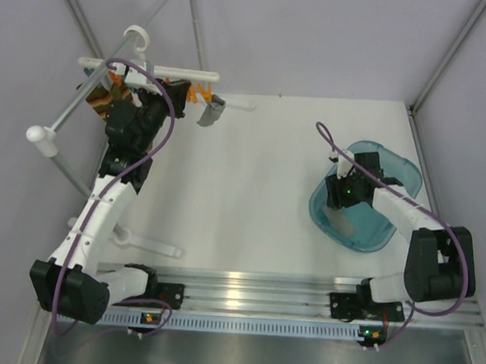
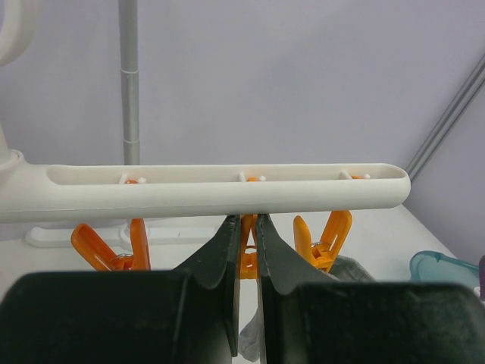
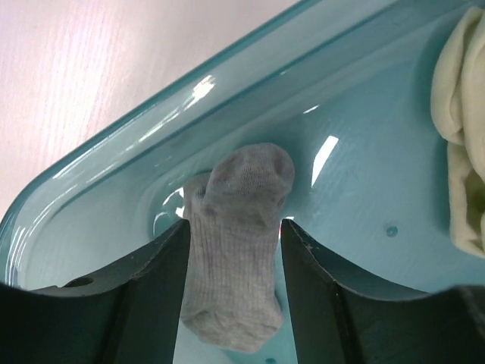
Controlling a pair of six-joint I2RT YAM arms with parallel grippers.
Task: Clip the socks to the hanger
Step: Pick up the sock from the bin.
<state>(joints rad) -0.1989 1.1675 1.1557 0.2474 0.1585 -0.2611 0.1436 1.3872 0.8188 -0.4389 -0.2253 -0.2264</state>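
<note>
The fingers of my right gripper are above the grey sock, so it isn't time to close yet and my right gripper should first lower to the sock.
The white hanger hangs at the far left with orange clips under its bar. A grey sock hangs from its right-hand clip. My left gripper is shut on the middle orange clip just under the bar; it also shows in the top view. My right gripper is open inside the teal basin, its fingers either side of a second grey sock lying on the basin floor. A cream sock lies at the basin's right.
The white stand pole with a ball end crosses behind the left arm, and its foot lies on the table. A brown and orange striped cloth hangs at the hanger's left end. Grey walls close in on both sides.
</note>
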